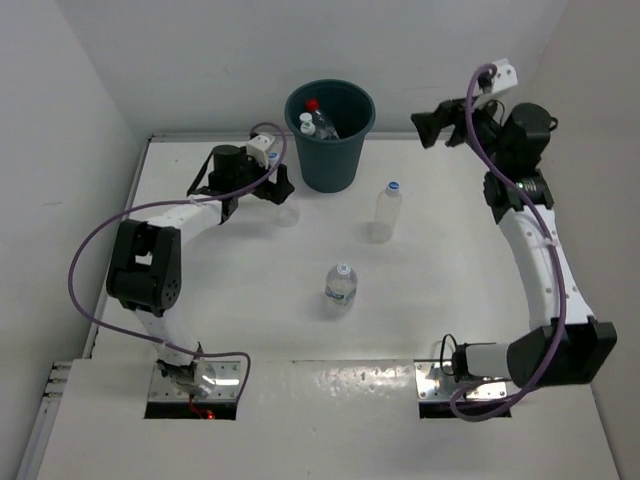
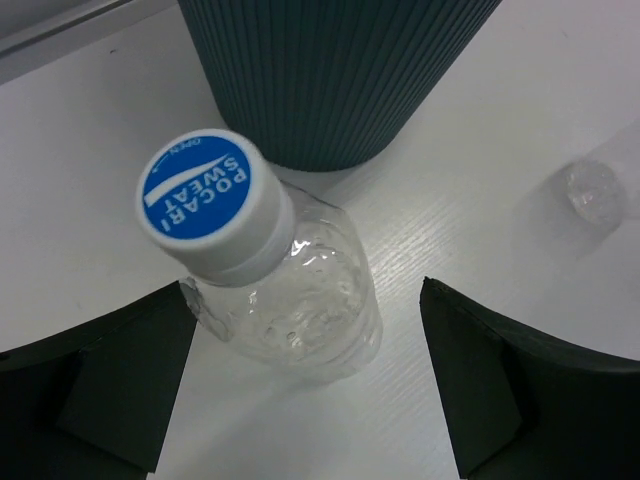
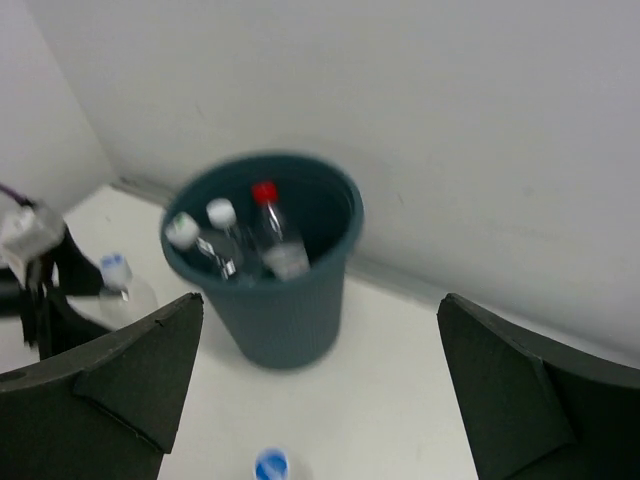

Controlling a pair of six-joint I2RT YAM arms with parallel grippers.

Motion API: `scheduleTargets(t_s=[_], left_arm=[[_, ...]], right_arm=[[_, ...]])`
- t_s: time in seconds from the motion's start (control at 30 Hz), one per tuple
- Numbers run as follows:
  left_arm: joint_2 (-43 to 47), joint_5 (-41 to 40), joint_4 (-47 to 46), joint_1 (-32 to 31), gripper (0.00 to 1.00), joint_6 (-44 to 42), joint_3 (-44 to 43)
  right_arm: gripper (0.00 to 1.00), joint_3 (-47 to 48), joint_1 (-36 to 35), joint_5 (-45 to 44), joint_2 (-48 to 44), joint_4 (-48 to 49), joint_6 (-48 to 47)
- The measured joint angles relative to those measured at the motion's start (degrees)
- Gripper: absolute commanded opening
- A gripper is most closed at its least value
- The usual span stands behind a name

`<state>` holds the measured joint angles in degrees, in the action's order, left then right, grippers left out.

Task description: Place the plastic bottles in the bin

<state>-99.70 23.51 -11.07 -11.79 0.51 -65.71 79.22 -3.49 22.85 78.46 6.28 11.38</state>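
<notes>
I should close my left gripper on the clear bottle now. In the left wrist view, my fingers reach past the bottle's cap, on either side of the bottle's body.
The teal bin stands at the back of the table and holds three bottles, one red-capped and two white-capped. My left gripper is open, with one finger on each side of an upright clear bottle with a blue cap, which stands just left of the bin. The jaws are not closed on it. A blue-capped bottle and a green-labelled bottle stand mid-table. My right gripper is open and empty, raised high to the right of the bin.
White walls close in the table at the back and on both sides. Another clear bottle shows at the right edge of the left wrist view. The blue-capped bottle's cap shows below my right gripper.
</notes>
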Motion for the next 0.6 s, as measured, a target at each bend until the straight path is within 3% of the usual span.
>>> scheduleTargets(t_s=[0.13,0.17,0.27,0.4,0.6], left_arm=[[-2.0,2.6,-2.8,0.2,0.78,2.3,-0.3],[-2.5,3.3,-3.2,0.2,0.63,2.8,-0.5],[-3.3,4.8,-4.2,0.2,0.41,4.5,-1.5],[-3.0,6.7,-3.4,0.6,0.26,5.3,-4.3],[2.8,7.8,4.4,3.6,0.22,5.6,-15.0]], right_arm=[[0.99,-9.8,4.9,1.6,-6.7,-4.9,-1.2],[0.99,-12.6,5.9,1.9,-8.0,-6.3,-1.5],[0.99,-19.4,7.8,2.4,-10.6,-8.5,-2.5],[0.99,-27.4,8.4,3.4,-13.3,-10.6,-3.8],[0.99,-34.8,9.2,4.7,-15.6,-9.9,-4.3]])
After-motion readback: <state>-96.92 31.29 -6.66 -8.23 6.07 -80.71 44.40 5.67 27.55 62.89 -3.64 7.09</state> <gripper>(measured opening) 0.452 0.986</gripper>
